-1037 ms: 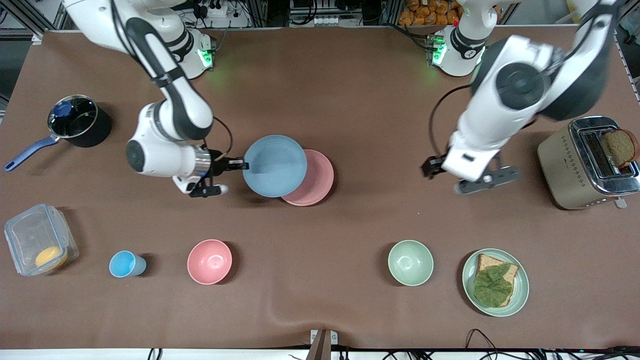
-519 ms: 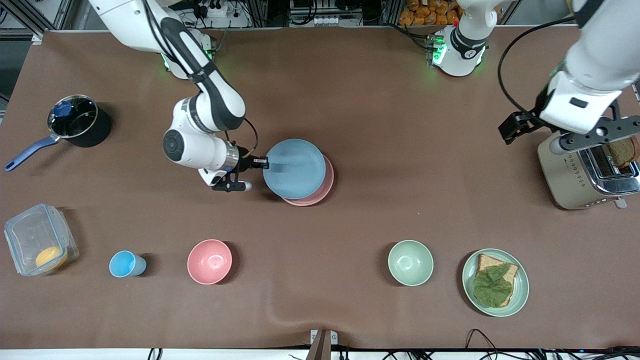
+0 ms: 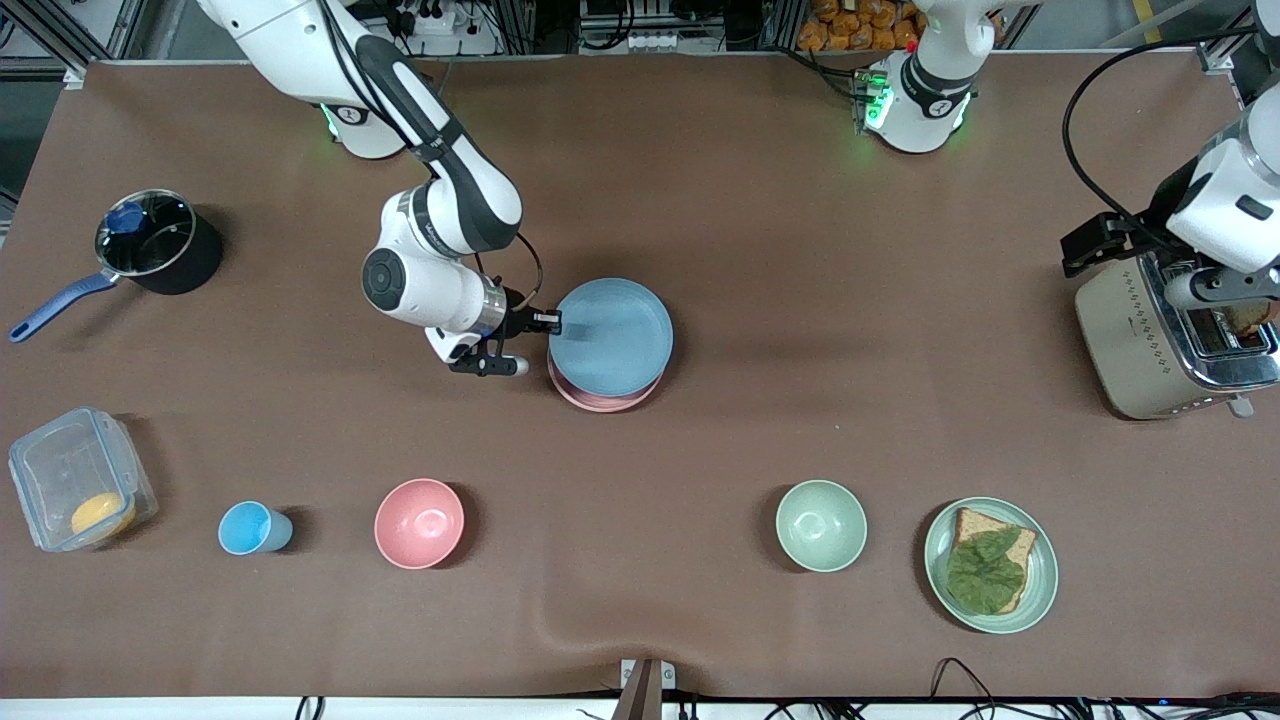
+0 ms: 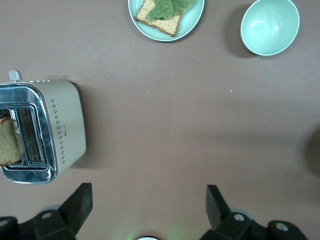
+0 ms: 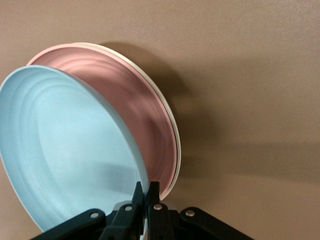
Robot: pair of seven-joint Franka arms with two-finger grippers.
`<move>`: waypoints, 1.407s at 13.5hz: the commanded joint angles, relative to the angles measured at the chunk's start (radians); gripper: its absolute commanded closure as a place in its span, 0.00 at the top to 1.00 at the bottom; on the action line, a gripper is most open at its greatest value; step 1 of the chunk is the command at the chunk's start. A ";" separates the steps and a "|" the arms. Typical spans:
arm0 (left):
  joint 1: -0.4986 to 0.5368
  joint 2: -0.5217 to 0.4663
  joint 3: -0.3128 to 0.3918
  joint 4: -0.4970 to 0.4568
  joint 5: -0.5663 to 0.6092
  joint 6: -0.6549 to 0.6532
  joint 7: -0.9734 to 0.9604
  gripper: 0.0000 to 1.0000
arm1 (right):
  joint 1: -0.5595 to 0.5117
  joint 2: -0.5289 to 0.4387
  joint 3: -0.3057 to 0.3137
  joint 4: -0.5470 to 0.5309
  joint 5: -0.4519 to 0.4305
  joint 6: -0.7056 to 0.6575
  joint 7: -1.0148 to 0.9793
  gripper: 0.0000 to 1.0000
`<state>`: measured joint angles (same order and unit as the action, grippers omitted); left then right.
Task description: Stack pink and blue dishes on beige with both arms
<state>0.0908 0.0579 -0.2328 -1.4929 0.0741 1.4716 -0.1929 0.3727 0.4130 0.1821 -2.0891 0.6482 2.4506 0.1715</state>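
The light blue plate's lower edge hangs inside the pale pink plate's rim and the plate would lie on the stack, so it is time for my right gripper to open now.
My right gripper [image 3: 548, 322] [image 5: 146, 192] is shut on the rim of the light blue plate [image 3: 611, 337] [image 5: 65, 150]. It holds that plate tilted over the pale pink plate [image 3: 600, 402] [image 5: 135, 110], covering most of it. Under the pink plate lies the beige plate [image 5: 177, 168], of which only a thin cream rim shows in the right wrist view. The stack sits mid-table. My left gripper [image 3: 1225, 290] [image 4: 147, 202] hangs open and empty over the toaster, away from the plates.
A toaster [image 3: 1150, 340] with a bread slice stands at the left arm's end. Nearer the camera sit a green bowl [image 3: 821, 525], a green plate [image 3: 1040, 590] with bread and a leaf, a pink bowl [image 3: 419, 523], a blue cup [image 3: 250, 528] and a clear container [image 3: 60, 470]. A pot [image 3: 155, 240] stands at the right arm's end.
My right gripper has carried the blue plate toward the left arm's end until it covers the pink plate. My left arm has swung away, out over the toaster.
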 commanded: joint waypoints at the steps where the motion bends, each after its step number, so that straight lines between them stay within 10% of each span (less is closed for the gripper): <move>1: -0.068 -0.029 0.090 -0.015 -0.057 -0.014 0.033 1.00 | 0.006 -0.002 -0.003 0.003 0.030 0.007 0.005 0.00; 2: -0.068 -0.029 0.096 -0.020 -0.065 -0.011 0.044 1.00 | 0.005 -0.002 -0.003 0.004 0.030 0.005 0.005 0.00; 3: -0.068 -0.029 0.096 -0.020 -0.063 -0.010 0.046 1.00 | 0.000 0.000 -0.003 0.009 0.030 -0.004 0.016 0.27; 4: -0.068 -0.030 0.096 -0.020 -0.063 -0.010 0.047 1.00 | 0.002 0.000 -0.003 0.012 0.030 -0.007 0.049 0.95; 13: -0.114 -0.033 0.148 -0.023 -0.062 -0.005 0.053 1.00 | -0.194 -0.106 -0.016 0.049 -0.033 -0.283 -0.044 1.00; 19: -0.105 -0.027 0.147 -0.017 -0.063 -0.010 0.058 1.00 | -0.443 -0.222 -0.015 0.122 -0.365 -0.493 -0.185 1.00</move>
<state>-0.0077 0.0434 -0.0991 -1.4992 0.0341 1.4682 -0.1607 -0.0356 0.2596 0.1469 -1.9833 0.3680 2.0140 -0.0029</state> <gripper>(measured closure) 0.000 0.000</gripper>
